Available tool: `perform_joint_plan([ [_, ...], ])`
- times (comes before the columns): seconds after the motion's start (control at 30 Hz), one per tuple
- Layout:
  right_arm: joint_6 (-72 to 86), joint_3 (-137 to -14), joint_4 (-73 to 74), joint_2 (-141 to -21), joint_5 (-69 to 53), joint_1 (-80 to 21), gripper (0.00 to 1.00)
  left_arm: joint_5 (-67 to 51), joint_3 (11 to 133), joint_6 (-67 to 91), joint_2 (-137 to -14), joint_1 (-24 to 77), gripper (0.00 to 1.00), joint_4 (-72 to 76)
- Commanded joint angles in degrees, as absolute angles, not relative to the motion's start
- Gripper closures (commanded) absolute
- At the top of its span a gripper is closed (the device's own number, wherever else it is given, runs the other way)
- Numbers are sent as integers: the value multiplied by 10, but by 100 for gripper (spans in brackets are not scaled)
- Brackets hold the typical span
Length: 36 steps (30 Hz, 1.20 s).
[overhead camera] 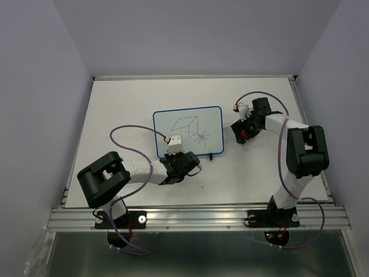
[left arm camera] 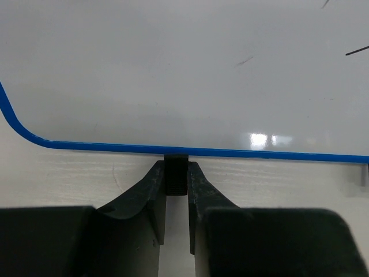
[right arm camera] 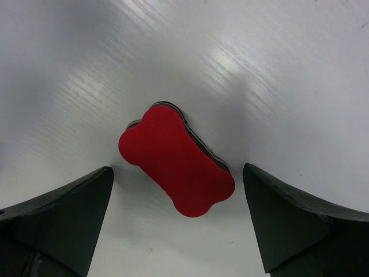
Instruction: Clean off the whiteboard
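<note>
The right gripper grabs the bone-shaped eraser across its narrow middle point(overhead camera: 245, 135) next, and the eraser's dark bottom stays free to erase the whiteboard point(overhead camera: 187, 130).
The whiteboard point(overhead camera: 187, 130), white with a thin blue rim, lies flat at mid-table with a black cube sketch point(overhead camera: 184, 122) and a small scribble point(overhead camera: 202, 137) on it. My left gripper point(overhead camera: 180, 160) sits at the board's near edge. In the left wrist view the gripper point(left arm camera: 176, 168) is shut on a small black foot point(left arm camera: 176, 178) just below the blue rim point(left arm camera: 115, 145). To the right of the board, my right gripper point(overhead camera: 242, 134) hangs over a red bone-shaped eraser point(right arm camera: 176, 167). The gripper point(right arm camera: 177, 169) is open, a finger on either side of the eraser and apart from it.
The board's other black foot point(overhead camera: 212, 156) sticks out at its near right edge. The white table point(overhead camera: 127, 98) ends in a metal rail point(overhead camera: 196, 216) at the near side, with walls close on the left, right and back.
</note>
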<state>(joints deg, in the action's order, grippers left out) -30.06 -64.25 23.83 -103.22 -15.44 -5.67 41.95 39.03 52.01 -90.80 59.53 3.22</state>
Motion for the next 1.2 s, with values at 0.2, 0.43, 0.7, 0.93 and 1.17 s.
perform_joint_plan([
  [0.2, -321, -657, 250, -1019, -164, -55, 0, 456, 395, 562, -927, 593, 95, 23],
  [0.43, -328, -671, 252, -1017, -154, -55, 0, 471, 420, 534, -945, 593, 96, 1],
  [0.7, -348, -698, 267, -1033, -166, -55, 11, 502, 443, 496, -954, 593, 96, -19],
  [0.93, -361, -702, 284, -1054, -176, -55, 29, 503, 442, 485, -961, 594, 96, -18],
  [1.17, -362, -713, 290, -1076, -178, -55, 41, 506, 440, 468, -965, 594, 96, -7],
])
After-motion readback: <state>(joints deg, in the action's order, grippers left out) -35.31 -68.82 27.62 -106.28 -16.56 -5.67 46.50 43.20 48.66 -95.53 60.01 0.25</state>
